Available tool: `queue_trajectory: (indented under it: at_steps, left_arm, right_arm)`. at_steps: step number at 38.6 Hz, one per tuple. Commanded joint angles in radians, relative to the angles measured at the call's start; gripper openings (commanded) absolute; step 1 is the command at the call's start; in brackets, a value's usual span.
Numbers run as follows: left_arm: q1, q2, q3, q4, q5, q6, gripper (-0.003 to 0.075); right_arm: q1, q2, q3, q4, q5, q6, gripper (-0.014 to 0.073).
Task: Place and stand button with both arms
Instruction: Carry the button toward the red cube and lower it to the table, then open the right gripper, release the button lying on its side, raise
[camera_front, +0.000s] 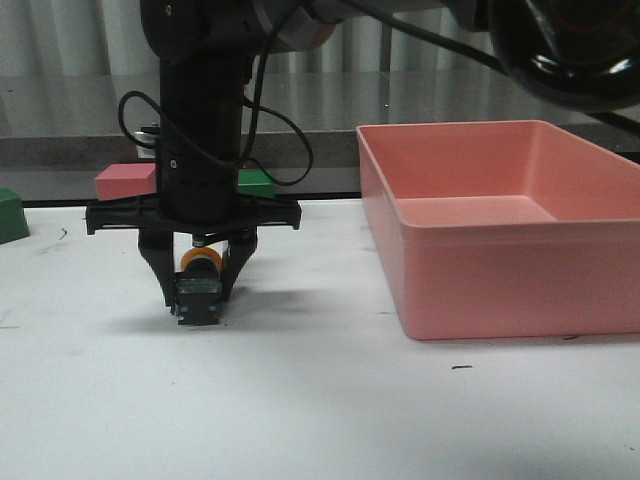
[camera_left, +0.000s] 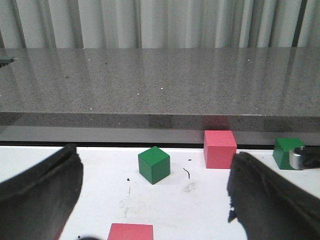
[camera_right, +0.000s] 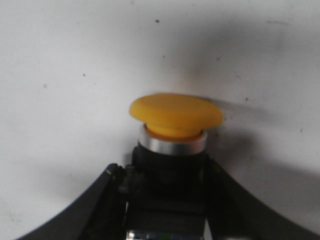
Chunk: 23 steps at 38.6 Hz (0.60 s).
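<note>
The button's black body is down at the white table, so my right gripper needs to open now.
The button (camera_front: 201, 263) has a yellow cap, a silver collar and a black body. It lies on its side, low over the white table (camera_front: 320, 410), cap pointing away from the front camera. My right gripper (camera_front: 198, 300) points straight down and is shut on the black body. In the right wrist view the cap (camera_right: 175, 112) sticks out past the gripper (camera_right: 165, 170), whose fingers (camera_right: 107, 195) press the body from both sides. I cannot tell if the button touches the table. My left gripper (camera_left: 155, 200) is open and empty, well above the table, facing the cubes.
A large pink bin (camera_front: 520, 280) stands at the right. A pink cube (camera_front: 125, 181) and green cubes (camera_front: 256, 182) (camera_front: 10, 215) sit behind the right arm. The left wrist view shows a green cube (camera_left: 154, 164), pink cubes (camera_left: 219, 149) (camera_left: 131, 232) and another green cube (camera_left: 286, 151).
</note>
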<state>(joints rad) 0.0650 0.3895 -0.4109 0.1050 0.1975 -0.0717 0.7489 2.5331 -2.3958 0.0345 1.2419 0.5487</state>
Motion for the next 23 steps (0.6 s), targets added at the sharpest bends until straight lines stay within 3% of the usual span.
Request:
queue_trajectory:
  at_steps: [1,4,13,23]
  left_arm:
    - [-0.005,0.013,-0.038,0.000,-0.080,-0.005,0.0564]
    - [-0.005,0.013,-0.038,0.000,-0.080,-0.005,0.0565]
    - [-0.005,0.013,-0.038,0.000,-0.080,-0.005,0.0564]
    - [-0.005,0.013,-0.038,0.000,-0.080,-0.005,0.0565]
  right_arm:
    - [-0.004,-0.066,-0.033,-0.004,-0.015,-0.001,0.0276]
    - [-0.004,-0.060,-0.033,-0.004,-0.014,-0.001,0.0288]
    - [-0.004,-0.066,-0.033,-0.003,-0.007,-0.002,0.0513]
    - [-0.004,-0.157,-0.149,-0.004,0.100,-0.072,0.0518]
